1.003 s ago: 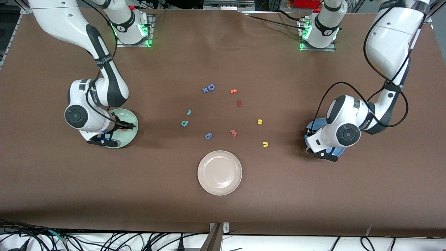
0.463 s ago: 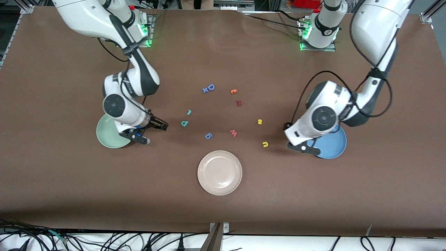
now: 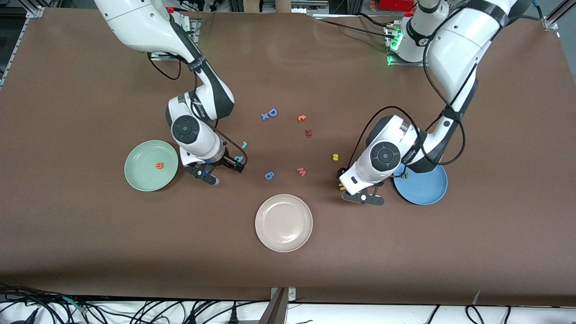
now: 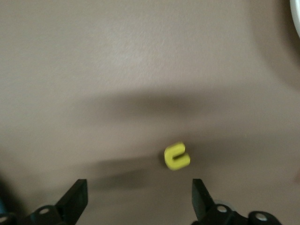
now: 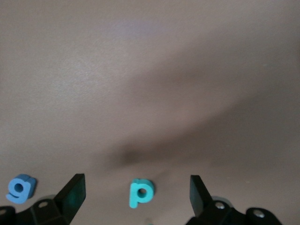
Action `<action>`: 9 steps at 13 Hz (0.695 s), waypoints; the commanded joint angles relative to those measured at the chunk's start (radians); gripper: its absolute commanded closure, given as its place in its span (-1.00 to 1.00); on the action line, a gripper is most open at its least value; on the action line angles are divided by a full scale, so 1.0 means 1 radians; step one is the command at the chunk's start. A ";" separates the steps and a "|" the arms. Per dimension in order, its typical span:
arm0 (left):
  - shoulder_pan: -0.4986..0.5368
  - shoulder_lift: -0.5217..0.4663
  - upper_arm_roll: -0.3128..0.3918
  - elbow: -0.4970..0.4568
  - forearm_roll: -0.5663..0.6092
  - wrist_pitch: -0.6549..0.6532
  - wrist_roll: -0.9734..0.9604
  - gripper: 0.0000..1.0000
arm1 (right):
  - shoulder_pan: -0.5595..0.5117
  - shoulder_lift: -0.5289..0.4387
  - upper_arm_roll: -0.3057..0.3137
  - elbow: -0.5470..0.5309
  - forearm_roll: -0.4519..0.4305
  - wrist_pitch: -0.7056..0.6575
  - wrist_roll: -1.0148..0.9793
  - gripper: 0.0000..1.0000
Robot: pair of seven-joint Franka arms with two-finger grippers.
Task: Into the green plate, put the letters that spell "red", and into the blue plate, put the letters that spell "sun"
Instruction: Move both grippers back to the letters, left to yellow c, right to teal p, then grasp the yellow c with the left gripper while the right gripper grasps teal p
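Observation:
The left gripper grabs the yellow "u" across its curved body [image 3: 341,186] next. The "u" then goes in the blue plate [image 3: 427,192] to spell "sun".
The orange "e" [image 3: 159,165] lies in the green plate [image 3: 139,175], and the green "n" [image 3: 405,175] lies in the blue plate [image 3: 427,192]. My right gripper [image 3: 225,173] hangs open just above the table over the teal "d" [image 3: 238,159]. In the right wrist view the "d" [image 5: 140,191] lies between the open right gripper [image 5: 136,194] fingers. The teal "r" [image 3: 244,144] lies just farther off. My left gripper [image 3: 356,186] is open, low over the yellow "u" [image 3: 342,185]. In its wrist view the "u" [image 4: 177,156] is just ahead of the left gripper [image 4: 138,206]. The yellow "s" [image 3: 335,157] lies on the table.
A beige-white plate [image 3: 283,238] stands nearest the front camera, mid-table. Loose letters lie mid-table: a blue "6" [image 3: 268,175], a pink "m" [image 3: 301,171], a dark red piece [image 3: 308,132], an orange curly letter [image 3: 301,118], and a blue "D" [image 3: 272,112].
Both arms have swung from their plates toward the table's middle. The "e" stays in the green plate and the "n" in the blue plate. Each gripper now hangs over a loose letter.

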 commanded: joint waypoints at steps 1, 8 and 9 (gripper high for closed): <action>-0.048 0.048 0.034 0.040 0.004 0.061 -0.007 -0.79 | 0.020 0.042 -0.005 0.022 0.017 0.049 0.036 -0.97; -0.084 0.077 0.046 0.036 0.017 0.075 -0.007 0.03 | 0.026 0.059 0.010 -0.006 0.020 0.040 0.090 -0.95; -0.081 0.076 0.046 0.036 0.018 0.074 -0.007 0.18 | 0.021 0.059 0.012 -0.011 0.020 0.038 0.102 -0.95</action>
